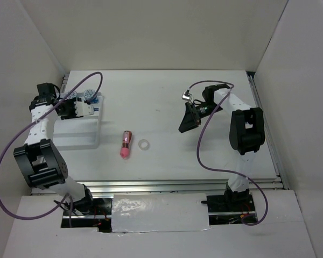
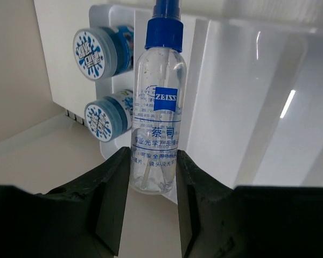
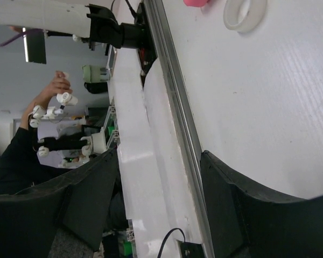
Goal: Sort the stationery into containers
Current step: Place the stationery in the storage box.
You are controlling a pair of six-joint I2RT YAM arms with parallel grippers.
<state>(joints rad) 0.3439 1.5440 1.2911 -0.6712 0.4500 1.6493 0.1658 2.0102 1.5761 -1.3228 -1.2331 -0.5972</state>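
Observation:
The see-through bottle has its base (image 2: 152,183) above the rim of the tray's end section, so it's too early to let go. My left gripper should keep hold of the bottle and move it about 7 cm outward and about 7 cm down first, until it sits beside the pots.
My left gripper (image 2: 152,188) is shut on the base of a small clear-blue tube (image 2: 159,107), a see-through bottle with a blue cap. In the top view this gripper (image 1: 82,108) is over the far end of the white tray (image 1: 81,137). Two round blue pots (image 2: 99,52) (image 2: 107,115) with white patterned tops lie in the tray's end compartment (image 2: 247,97). On the table lie a pink stubby cylinder (image 1: 125,145) and a small white ring (image 1: 144,144). My right gripper (image 1: 186,124) hangs open and holds nothing, to the right of them. The right wrist view catches the ring (image 3: 245,12) and the right gripper (image 3: 159,177).
White walls enclose the table on three sides. An aluminium rail (image 1: 177,185) runs along the near edge, with a white cover plate (image 1: 156,215) between the arm bases. Purple cables loop off both arms. A person (image 3: 37,134) shows beyond the table in the right wrist view.

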